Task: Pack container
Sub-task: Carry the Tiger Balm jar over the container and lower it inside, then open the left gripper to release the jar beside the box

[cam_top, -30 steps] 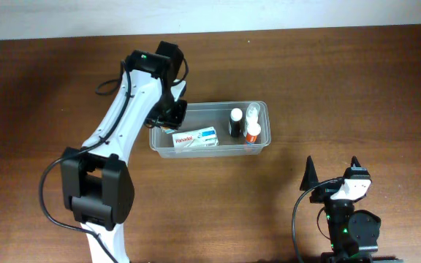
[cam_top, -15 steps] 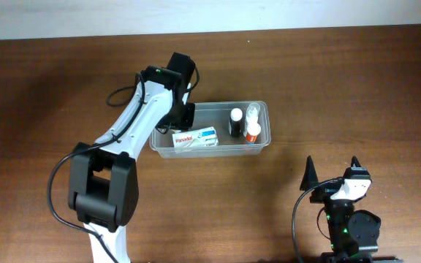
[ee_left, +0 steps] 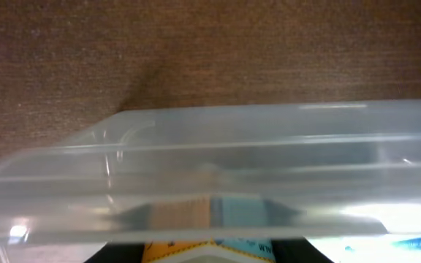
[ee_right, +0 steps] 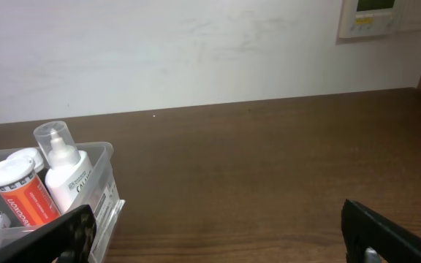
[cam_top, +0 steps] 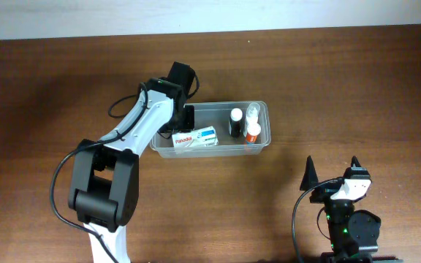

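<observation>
My left gripper's fingers are inside the container's sides, so the Tiger Balm jar would end up in the container. My left gripper should open now.
The clear plastic container (cam_top: 263,142) stands mid-table. It holds a white and blue Panadol box (cam_top: 196,137), a dark bottle with a white cap (cam_top: 235,121), a white bottle (cam_top: 253,112) and an orange bottle (cam_top: 253,134). My left gripper (cam_top: 180,121) is over the container's left end. In the left wrist view the container's wall (ee_left: 218,157) crosses the lower half of the frame, with bare table above, and an orange and blue small jar (ee_left: 214,252) sits between my dark fingers. My right gripper (cam_top: 331,174) is open and empty, raised near the front right, well away from the container (ee_right: 104,197).
The brown wooden table (cam_top: 357,80) runs on all sides of the container. A white wall (ee_right: 196,51) with a small panel (ee_right: 375,16) stands behind the table. The left arm's links (cam_top: 101,183) stretch over the table's left front.
My left gripper has moved down over the container's left end. The right arm has not moved.
</observation>
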